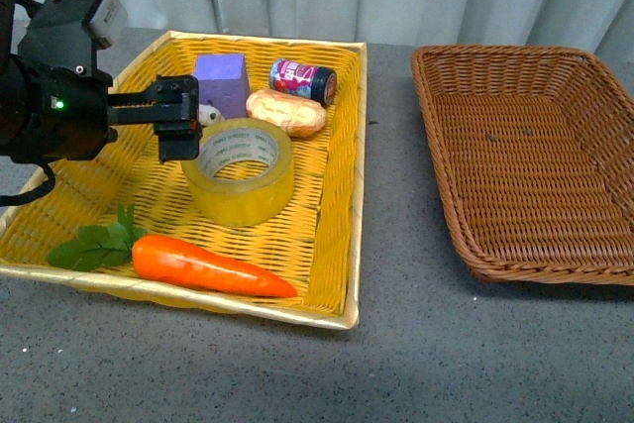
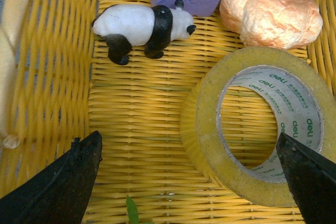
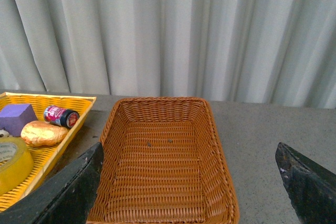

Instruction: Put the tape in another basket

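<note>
The tape needs to move to the brown basket [image 1: 535, 165]. My left gripper should next take hold of the tape by its side [image 1: 197, 173] for that.
The tape [image 1: 240, 170], a wide yellowish roll with a white printed core, lies flat in the middle of the yellow basket [image 1: 342, 245]. My left gripper [image 1: 178, 131] is open and hovers at the roll's left edge. In the left wrist view the tape [image 2: 210, 129] lies partly between the spread fingers [image 2: 63, 182], and the gripper [image 2: 188, 142] holds nothing. The dark brown wicker basket [image 1: 535, 165] stands to the right and holds nothing. My right gripper [image 3: 189, 150] is open in front of the brown basket [image 3: 157, 166]. It is out of the front view.
The yellow basket also holds a purple block [image 1: 222, 81], a toy panda [image 2: 142, 24], a bread roll [image 1: 286, 112], a small can [image 1: 303, 79] and a carrot [image 1: 208, 266] with leaves. A grey curtain [image 3: 173, 30] hangs behind the table.
</note>
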You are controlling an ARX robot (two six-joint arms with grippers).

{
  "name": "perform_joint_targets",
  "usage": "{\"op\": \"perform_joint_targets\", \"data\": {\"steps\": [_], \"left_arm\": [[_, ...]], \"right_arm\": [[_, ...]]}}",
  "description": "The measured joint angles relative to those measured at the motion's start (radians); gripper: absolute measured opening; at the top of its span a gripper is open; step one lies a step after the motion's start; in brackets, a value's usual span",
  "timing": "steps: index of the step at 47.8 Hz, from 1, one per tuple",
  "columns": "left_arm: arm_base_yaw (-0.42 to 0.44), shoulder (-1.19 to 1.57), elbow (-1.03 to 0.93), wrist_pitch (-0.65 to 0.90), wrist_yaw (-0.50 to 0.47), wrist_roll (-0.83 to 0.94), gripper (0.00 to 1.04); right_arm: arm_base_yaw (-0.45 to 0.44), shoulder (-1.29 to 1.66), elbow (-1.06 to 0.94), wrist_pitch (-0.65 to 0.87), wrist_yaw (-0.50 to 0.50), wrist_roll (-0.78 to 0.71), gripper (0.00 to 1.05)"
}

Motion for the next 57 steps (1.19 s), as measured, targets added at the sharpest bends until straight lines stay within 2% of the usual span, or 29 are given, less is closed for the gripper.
{"op": "perform_joint_targets", "data": {"steps": [27,49,57], "left_arm": [[-0.042,0.13,0.13,-0.107,-0.051,-0.032,0.98],[-0.042,0.185,0.248,-0.25,-0.026,-0.099,0.98],[-0.043,0.185,0.251,-0.248,-0.032,-0.083,0.64]], "right_arm": [[0.0,0.0,0.0,0.0,0.0,0.0,0.96],[0.0,0.0,0.0,0.0,0.0,0.0,0.96],[0.0,0.0,0.0,0.0,0.0,0.0,0.96]]}}
